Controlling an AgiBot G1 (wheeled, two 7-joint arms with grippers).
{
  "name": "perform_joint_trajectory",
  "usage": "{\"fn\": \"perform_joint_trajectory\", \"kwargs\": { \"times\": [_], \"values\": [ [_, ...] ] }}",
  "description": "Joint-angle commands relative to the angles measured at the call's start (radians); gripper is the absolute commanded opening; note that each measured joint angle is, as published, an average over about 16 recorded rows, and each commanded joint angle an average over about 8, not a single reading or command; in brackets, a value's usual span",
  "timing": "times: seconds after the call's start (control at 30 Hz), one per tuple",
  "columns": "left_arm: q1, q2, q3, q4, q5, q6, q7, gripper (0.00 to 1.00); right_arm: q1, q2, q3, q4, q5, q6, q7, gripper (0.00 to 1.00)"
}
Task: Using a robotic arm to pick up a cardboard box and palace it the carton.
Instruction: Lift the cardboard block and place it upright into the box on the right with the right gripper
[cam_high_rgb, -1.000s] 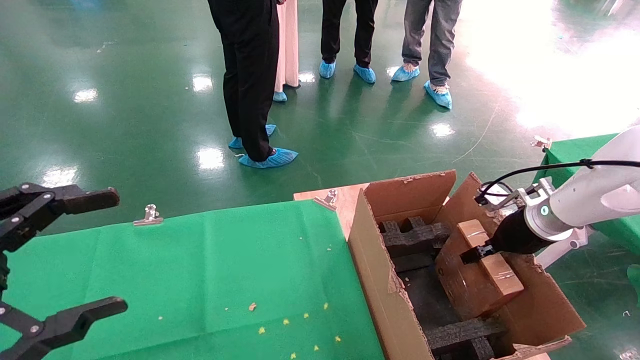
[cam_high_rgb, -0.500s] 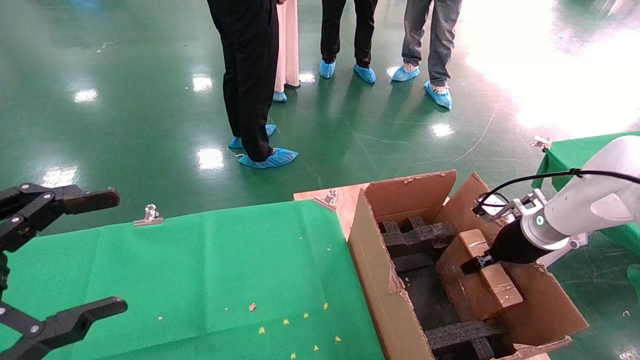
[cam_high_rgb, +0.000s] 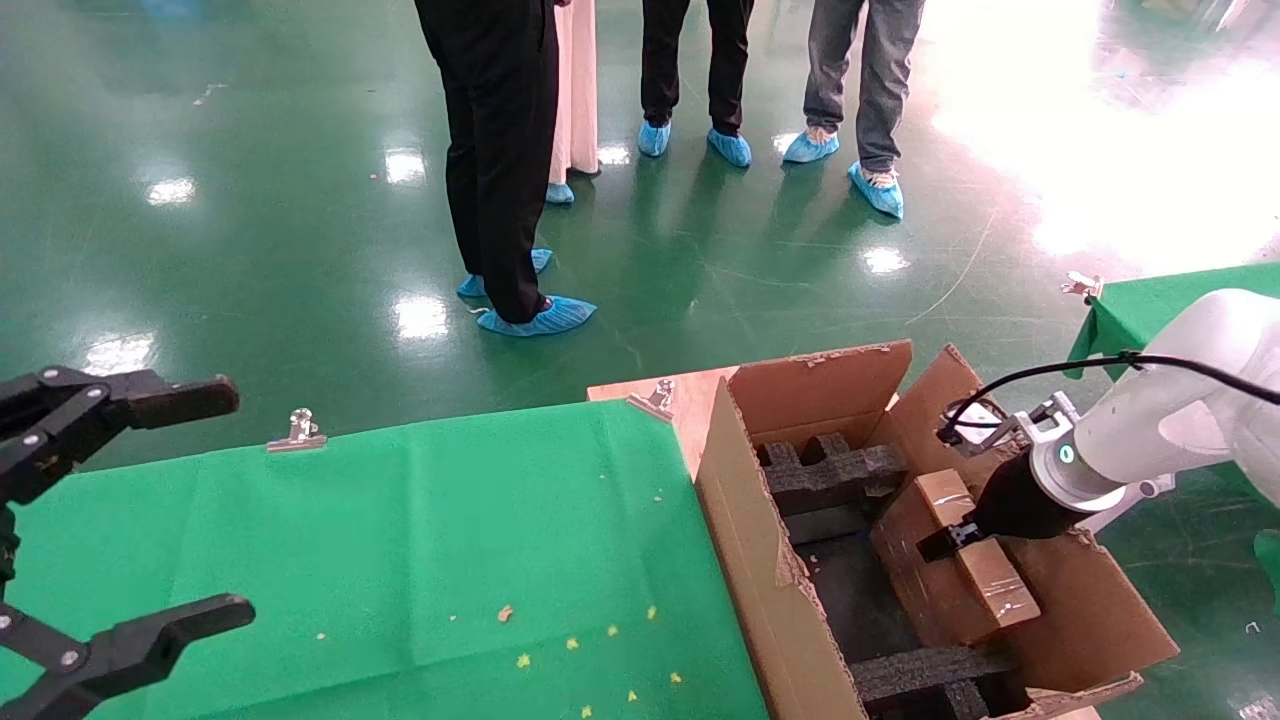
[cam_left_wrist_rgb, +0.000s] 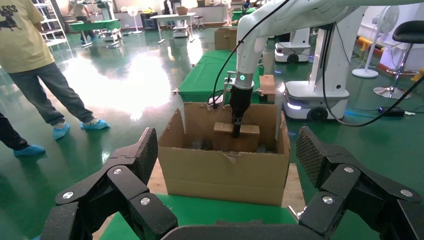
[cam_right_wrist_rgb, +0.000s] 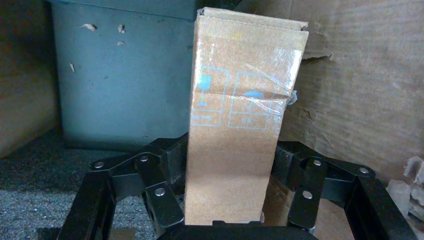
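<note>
The box's lower edge (cam_high_rgb: 900, 592) sits inside the carton beside the dark bottom panel (cam_high_rgb: 846, 588), so the box would rest there. It is now time for my right gripper to open.
The white robotic arm (cam_high_rgb: 1170, 440) reaches into the large brown carton (cam_high_rgb: 760, 570) from the right. Its right gripper (cam_high_rgb: 945, 540) is shut on the small cardboard box (cam_high_rgb: 915, 565), which hangs tilted between the carton's black foam blocks (cam_high_rgb: 830, 475). In the right wrist view both fingers (cam_right_wrist_rgb: 172, 160) press the box's (cam_right_wrist_rgb: 240, 115) broad sides, with the carton wall (cam_right_wrist_rgb: 360, 85) just behind. The left wrist view shows the box (cam_left_wrist_rgb: 250, 137) sunk partly below the carton's (cam_left_wrist_rgb: 220, 175) rim. My left gripper (cam_high_rgb: 238, 500) hangs open and holds nothing at the far left, above the green cloth.
A green cloth (cam_high_rgb: 420, 540) held by metal clips (cam_high_rgb: 298, 430) covers the table beside the carton. Several people (cam_high_rgb: 500, 150) stand on the shiny green floor beyond it. Another green-covered table (cam_high_rgb: 1150, 305) is at the right. Torn flaps (cam_high_rgb: 1090, 610) stand up around the carton's opening.
The right arm has lowered and drawn nearer, carrying the cardboard box deeper into the carton. The left gripper has stayed still.
</note>
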Motion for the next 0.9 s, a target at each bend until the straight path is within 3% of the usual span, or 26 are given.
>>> {"fn": "perform_joint_trajectory", "kwargs": {
  "times": [0.03,0.13,0.17,0.2,0.9],
  "values": [
    [0.000,0.000,0.000,0.000,0.000,0.000,0.000,1.00,-0.006,-0.005,0.001,-0.010,0.002,-0.005,-0.005,0.51],
    [0.000,0.000,0.000,0.000,0.000,0.000,0.000,1.00,-0.009,-0.008,0.002,-0.016,0.002,-0.008,-0.006,0.89],
    [0.000,0.000,0.000,0.000,0.000,0.000,0.000,1.00,-0.010,-0.008,0.002,-0.017,0.002,-0.009,-0.007,0.98],
    [0.000,0.000,0.000,0.000,0.000,0.000,0.000,1.00,-0.011,-0.009,0.003,-0.019,0.003,-0.011,-0.007,1.00],
    [0.000,0.000,0.000,0.000,0.000,0.000,0.000,1.00,-0.005,-0.004,0.004,-0.010,0.007,-0.008,-0.008,1.00]
  ]
}}
